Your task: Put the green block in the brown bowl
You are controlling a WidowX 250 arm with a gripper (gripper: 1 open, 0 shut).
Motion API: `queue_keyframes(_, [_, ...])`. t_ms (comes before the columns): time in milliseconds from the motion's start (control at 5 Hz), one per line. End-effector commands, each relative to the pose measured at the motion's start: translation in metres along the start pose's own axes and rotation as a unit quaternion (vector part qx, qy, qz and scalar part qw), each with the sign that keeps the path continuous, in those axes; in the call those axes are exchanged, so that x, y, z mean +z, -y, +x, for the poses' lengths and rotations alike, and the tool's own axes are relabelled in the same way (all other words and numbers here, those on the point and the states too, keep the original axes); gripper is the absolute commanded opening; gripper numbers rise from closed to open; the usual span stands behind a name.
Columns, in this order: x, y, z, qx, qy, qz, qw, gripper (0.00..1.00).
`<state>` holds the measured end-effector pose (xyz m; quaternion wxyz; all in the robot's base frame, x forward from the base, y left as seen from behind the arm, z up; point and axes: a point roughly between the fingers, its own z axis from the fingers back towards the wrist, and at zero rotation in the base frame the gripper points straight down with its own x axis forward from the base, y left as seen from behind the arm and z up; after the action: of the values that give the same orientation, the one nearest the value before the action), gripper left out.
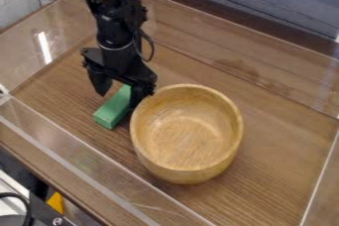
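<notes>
I need to put the block in the brown bowl, so next my gripper should grab the green block (111, 111) by its narrow end (125, 93).
The green block (111, 111) lies flat on the wooden table just left of the brown bowl (187, 132). My gripper (118, 89) points down over the block's far end, open, one finger on each side of it. The jaws straddle the block without closing on it. The bowl stands upright and holds nothing. Part of the block's far end is hidden behind the fingers.
Clear acrylic walls (40, 47) ring the wooden table (252, 71), with a low front pane (79, 166) near the camera. The black arm (113, 12) rises toward the upper left. Bare wood lies behind and right of the bowl.
</notes>
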<state>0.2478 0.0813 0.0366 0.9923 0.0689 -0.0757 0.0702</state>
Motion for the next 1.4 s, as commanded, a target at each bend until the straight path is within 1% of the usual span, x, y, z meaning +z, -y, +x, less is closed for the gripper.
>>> queue_keyframes(0, [0.002, -0.01, 0.004, 0.008, 0.007, 0.004, 0.9999, 1.0])
queue_keyframes(200, [0.001, -0.016, 0.003, 0.015, 0.004, 0.004, 0.9999, 1.0])
queue_keyframes(400, [0.001, -0.029, 0.001, 0.055, -0.004, 0.01, 0.9984, 1.0])
queue_keyframes(600, [0.0, -0.042, -0.001, 0.095, -0.012, 0.016, 0.9952, 1.0])
queue_keyframes(800, [-0.009, -0.041, -0.006, 0.13, -0.02, 0.02, 0.9911, 1.0])
queue_keyframes(1000, [-0.015, -0.039, -0.01, 0.165, -0.027, 0.023, 0.9856, 1.0])
queue_keyframes(1200, [-0.017, -0.037, -0.013, 0.161, -0.03, 0.02, 0.9863, 0.0])
